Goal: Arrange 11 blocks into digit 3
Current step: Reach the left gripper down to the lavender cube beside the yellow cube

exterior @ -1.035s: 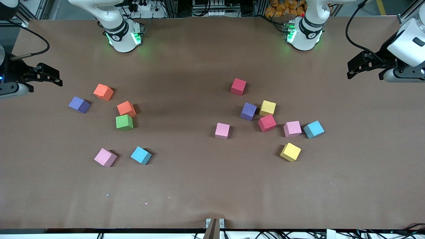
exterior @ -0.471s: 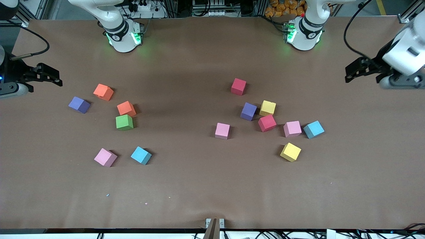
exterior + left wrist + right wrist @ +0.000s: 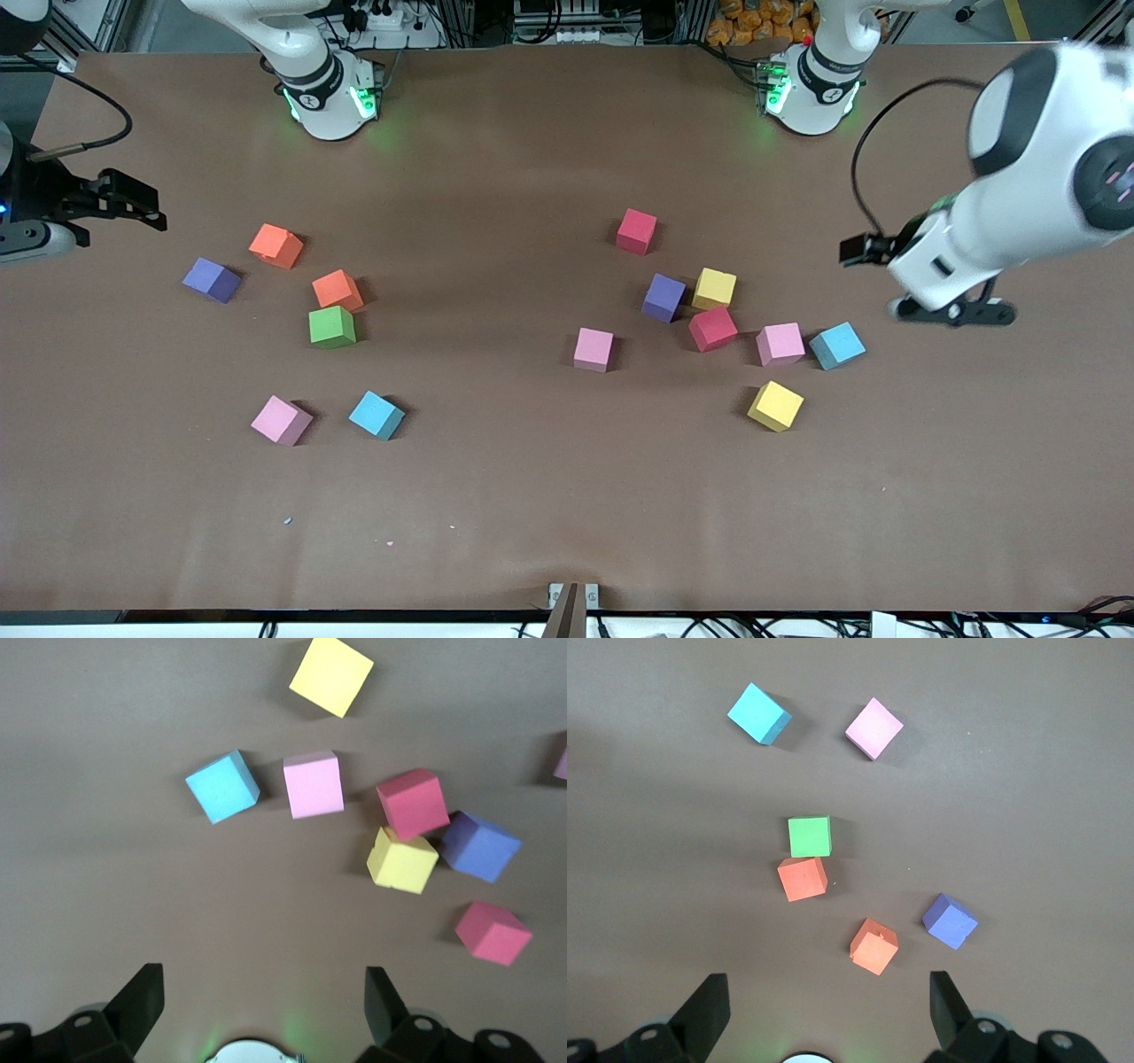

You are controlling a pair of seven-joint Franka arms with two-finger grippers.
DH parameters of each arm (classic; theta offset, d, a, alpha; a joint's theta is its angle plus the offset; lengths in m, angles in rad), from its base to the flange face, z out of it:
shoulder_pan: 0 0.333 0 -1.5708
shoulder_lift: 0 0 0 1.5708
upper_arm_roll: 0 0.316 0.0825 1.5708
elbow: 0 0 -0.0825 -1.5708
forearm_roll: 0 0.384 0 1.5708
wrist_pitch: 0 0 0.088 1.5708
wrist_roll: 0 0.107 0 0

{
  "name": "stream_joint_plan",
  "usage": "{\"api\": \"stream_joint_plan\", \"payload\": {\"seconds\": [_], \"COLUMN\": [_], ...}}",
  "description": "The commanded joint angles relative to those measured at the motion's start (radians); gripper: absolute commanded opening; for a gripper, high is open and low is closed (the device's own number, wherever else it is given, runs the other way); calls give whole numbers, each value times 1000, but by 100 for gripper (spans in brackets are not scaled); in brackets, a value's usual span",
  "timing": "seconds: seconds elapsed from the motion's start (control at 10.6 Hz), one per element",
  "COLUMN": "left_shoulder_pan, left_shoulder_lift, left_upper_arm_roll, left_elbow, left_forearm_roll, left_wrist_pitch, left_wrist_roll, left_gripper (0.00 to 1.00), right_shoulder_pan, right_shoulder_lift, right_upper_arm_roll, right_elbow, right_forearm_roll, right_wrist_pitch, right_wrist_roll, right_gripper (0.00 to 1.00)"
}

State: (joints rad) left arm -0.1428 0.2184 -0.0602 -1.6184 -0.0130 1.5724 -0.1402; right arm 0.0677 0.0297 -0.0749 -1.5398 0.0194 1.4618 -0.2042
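Observation:
I will next grab the pink block beside the light blue block (image 3: 837, 346) with my left gripper, by the pink block's opposite sides, to start building the digit.
Several blocks lie loose on the brown table in two groups. Toward the right arm's end lie orange (image 3: 276, 245), purple (image 3: 212, 280), orange (image 3: 337, 290), green (image 3: 332, 326), pink (image 3: 282, 420) and light blue (image 3: 376, 415). Toward the left arm's end lie red (image 3: 636, 231), purple (image 3: 664, 297), yellow (image 3: 714, 289), red (image 3: 712, 328), pink (image 3: 594, 349), pink (image 3: 780, 344), light blue (image 3: 836, 346) and yellow (image 3: 775, 406). My left gripper (image 3: 952, 312) (image 3: 261, 992) hangs open and empty beside that light blue block. My right gripper (image 3: 159, 208) (image 3: 827, 997) waits open at its table end.
The two arm bases (image 3: 330, 97) (image 3: 811, 89) stand at the table's edge farthest from the front camera. A small metal bracket (image 3: 573, 595) sits at the nearest edge. Bare brown table (image 3: 496, 266) separates the two groups of blocks.
The left arm has swung in from its table end toward the blocks, and its hand has turned downward. The right arm and all blocks have stayed put.

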Motion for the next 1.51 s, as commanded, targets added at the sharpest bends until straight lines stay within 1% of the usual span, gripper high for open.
{"api": "stream_joint_plan", "payload": {"seconds": [0.0, 0.09, 0.28, 0.66, 0.85, 0.94, 1.04, 1.13, 1.41], "left_shoulder_pan": [6, 11, 8, -7, -20, -32, -35, -37, -46], "left_shoulder_lift": [1, 18, 94, 134, 177, 200, 214, 226, 260], "left_upper_arm_roll": [-1, -1, -3, -4, -15, -19, -20, -20, -20], "left_elbow": [-130, -171, -187, -306, -334, -334, -336, -336, -336], "left_forearm_roll": [-4, -4, -10, -12, -12, -10, -10, -9, 5], "left_wrist_pitch": [137, 182, 283, 536, 658, 682, 690, 693, 696], "left_wrist_roll": [-9, -3, -9, -82, -154, -182, -185, -185, -184], "left_gripper": [100, 100, 100, 100, 100, 100, 100, 100, 100], "right_shoulder_pan": [-9, -9, -9, -11, -28, -41, -60, -74, -74], "right_shoulder_lift": [-8, -8, -8, -8, -7, -1, 1, 3, 3], "right_upper_arm_roll": [6, 4, 4, 4, 4, 6, 3, 4, 4], "right_elbow": [-2, -2, -2, -2, -6, -6, -8, -8, -8], "right_forearm_roll": [2, 2, 2, 2, 4, 7, 40, 48, 48], "right_wrist_pitch": [0, 0, 0, 0, 0, 2, 0, 0, -1], "right_wrist_roll": [6, 6, 6, 6, 5, 3, 2, 3, 3], "right_gripper": [100, 100, 100, 100, 100, 100, 100, 100, 100]}}
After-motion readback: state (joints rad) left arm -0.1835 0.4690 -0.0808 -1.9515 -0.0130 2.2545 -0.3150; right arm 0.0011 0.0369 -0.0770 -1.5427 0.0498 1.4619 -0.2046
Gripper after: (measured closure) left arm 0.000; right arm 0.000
